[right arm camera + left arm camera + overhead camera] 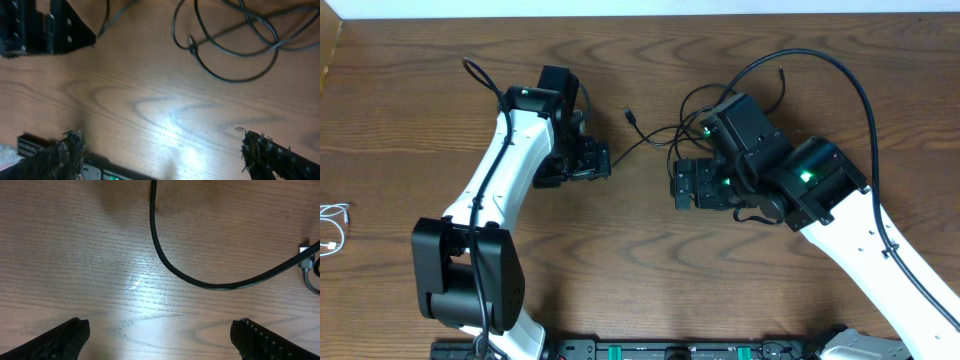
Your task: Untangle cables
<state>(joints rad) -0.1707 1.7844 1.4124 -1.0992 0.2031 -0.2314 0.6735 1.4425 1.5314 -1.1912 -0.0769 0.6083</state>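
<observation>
Next, my right gripper grabs the black cable at the side of the loops nearer to my left gripper, to untangle it.
Thin black cables (655,138) lie looped on the wooden table (640,250) between my two arms, with one small plug end (630,115) pointing left. A short white cable (332,225) lies apart at the far left edge. My left gripper (603,162) hovers open just left of the black tangle. In the left wrist view a black cable (210,285) curves across the wood ahead of the open left gripper (160,335), untouched. My right gripper (677,185) is open below the tangle. In the right wrist view the black loops (235,50) lie beyond the empty right gripper (162,150).
A thick black arm wire (840,70) arcs over the right arm. The left gripper's body (45,27) shows at the top left of the right wrist view. A black base rail (670,350) runs along the table's front edge.
</observation>
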